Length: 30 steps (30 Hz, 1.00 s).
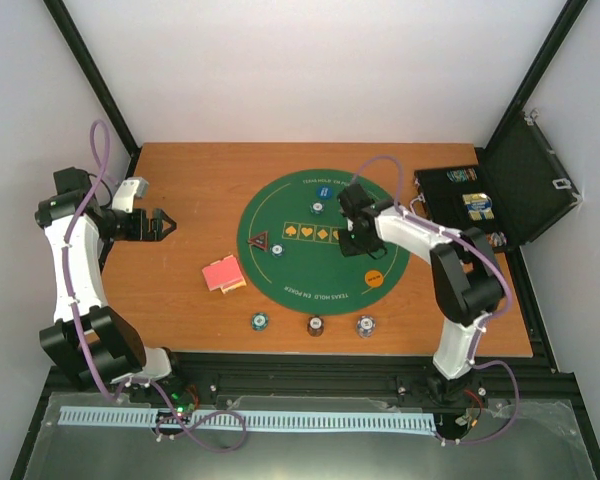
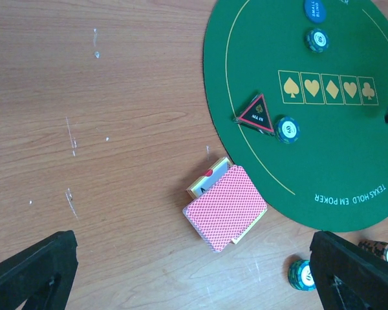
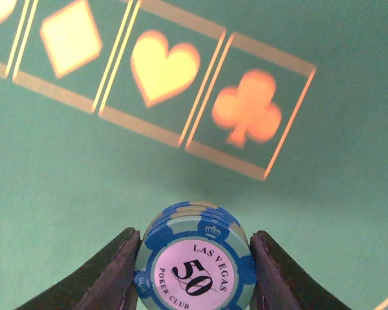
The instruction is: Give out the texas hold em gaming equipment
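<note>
The blue chips would land too far out, beyond the orange button (image 1: 375,277), if I opened now, so my right gripper should move them about 6 cm back toward my base and about 3 cm down first, then let go.
My right gripper (image 3: 195,274) is shut on a small stack of blue poker chips (image 3: 195,258) marked 50, just above the green mat (image 3: 64,181) near the club square. From above, that gripper (image 1: 358,240) hangs over the mat's right half. The pink-red-backed cards (image 1: 223,274) (image 2: 225,206) lie stacked on the wood left of the mat. My left gripper (image 1: 165,224) (image 2: 194,278) stands open, apart from them. On the mat lie a black triangular button (image 2: 255,114) with a chip (image 2: 288,129) beside it, a blue button (image 2: 315,10), another chip (image 2: 317,39) and an orange button (image 1: 375,277).
Three chip stacks stand on the wood in front of the mat: green (image 1: 260,321), brown (image 1: 316,325) and grey (image 1: 366,324). A black hinged case (image 1: 500,195) lies open at the back right. Black frame posts run along both sides.
</note>
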Tool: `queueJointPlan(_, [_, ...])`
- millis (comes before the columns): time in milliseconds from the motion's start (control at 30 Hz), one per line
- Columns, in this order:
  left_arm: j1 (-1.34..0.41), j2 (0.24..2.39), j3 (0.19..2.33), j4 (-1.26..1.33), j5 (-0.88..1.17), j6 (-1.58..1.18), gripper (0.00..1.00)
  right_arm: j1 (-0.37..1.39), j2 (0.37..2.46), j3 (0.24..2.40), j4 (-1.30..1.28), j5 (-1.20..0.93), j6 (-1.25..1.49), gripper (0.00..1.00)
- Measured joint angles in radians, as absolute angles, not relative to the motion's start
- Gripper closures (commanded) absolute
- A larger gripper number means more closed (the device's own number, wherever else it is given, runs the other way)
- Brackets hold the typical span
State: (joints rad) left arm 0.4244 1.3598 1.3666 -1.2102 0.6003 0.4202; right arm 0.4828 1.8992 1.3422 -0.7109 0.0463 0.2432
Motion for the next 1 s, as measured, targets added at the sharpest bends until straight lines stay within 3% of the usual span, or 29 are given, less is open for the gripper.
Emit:
queueJointPlan(233, [0.424,1.359,1.367,-1.211,0.612,0.420,0.00,0.592,1.742,1.116,-0.659,0.051,0.309,0.73])
queueJointPlan(867, [0.424,1.353,1.386,-1.221,0.619,0.420,0.00,0.624,1.726,1.000,-0.601,0.072,0.379,0.72])
queueJointPlan(1000, [0.424,1.353,1.390,-1.229,0.620,0.420,0.00,0.625,1.720,0.987,-0.590,0.075,0.383,0.61])
